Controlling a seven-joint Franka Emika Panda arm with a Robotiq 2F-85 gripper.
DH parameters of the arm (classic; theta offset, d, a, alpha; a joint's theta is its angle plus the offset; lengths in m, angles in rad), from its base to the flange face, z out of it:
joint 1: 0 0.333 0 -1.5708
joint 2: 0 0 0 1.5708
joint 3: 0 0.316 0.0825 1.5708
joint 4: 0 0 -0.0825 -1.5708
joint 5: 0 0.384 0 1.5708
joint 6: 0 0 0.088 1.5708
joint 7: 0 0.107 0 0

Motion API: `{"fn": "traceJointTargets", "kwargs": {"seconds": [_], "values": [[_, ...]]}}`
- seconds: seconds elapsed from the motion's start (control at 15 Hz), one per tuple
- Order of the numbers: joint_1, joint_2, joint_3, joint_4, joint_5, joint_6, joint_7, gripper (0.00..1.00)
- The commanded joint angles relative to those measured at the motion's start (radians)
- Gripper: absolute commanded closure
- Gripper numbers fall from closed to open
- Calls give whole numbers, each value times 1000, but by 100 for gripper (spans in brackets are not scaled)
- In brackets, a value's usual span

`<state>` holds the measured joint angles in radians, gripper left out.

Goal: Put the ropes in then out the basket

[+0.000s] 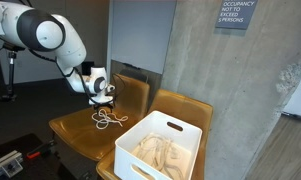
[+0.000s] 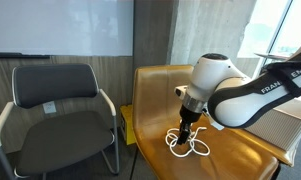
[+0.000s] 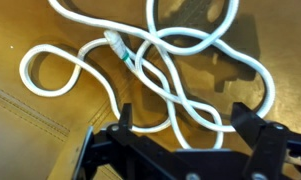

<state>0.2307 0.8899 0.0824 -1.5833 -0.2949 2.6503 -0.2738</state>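
In the wrist view the rope strands lie below my gripper's fingers, so it is too early to close and closing now would miss the strands. My gripper moves down first, then closes.
A white rope (image 3: 160, 70) lies in loose loops on the tan leather seat; it also shows in both exterior views (image 1: 111, 120) (image 2: 189, 146). My gripper (image 3: 186, 118) hangs just above it, jaws open, with strands between the fingers. In the exterior views the gripper (image 1: 103, 101) (image 2: 186, 132) points down at the rope. The white basket (image 1: 195, 136) stands to the side on the seat and holds beige rope-like material (image 1: 162, 155).
The tan leather chair (image 2: 240, 150) has a raised back (image 1: 130, 88). A grey chair with metal arms (image 2: 55, 100) stands beside it. A concrete wall (image 1: 240, 90) is behind the basket.
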Motion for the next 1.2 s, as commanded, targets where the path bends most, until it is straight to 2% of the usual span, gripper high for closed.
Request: {"fn": "traceJointTargets", "kwargs": {"seconds": [0.0,0.13,0.27,0.53,0.93,1.13], "values": [[18,94,-38,115,-34,-42,-9,0],[15,131,-51,142,-43,-50,-14,0],[12,160,-54,164,-39,-64,-14,26],[14,152,-47,147,-29,-98,1,55],[16,30,-43,-7,-21,-114,47,99],[14,-61,-41,-80,-19,-156,64,100]]}}
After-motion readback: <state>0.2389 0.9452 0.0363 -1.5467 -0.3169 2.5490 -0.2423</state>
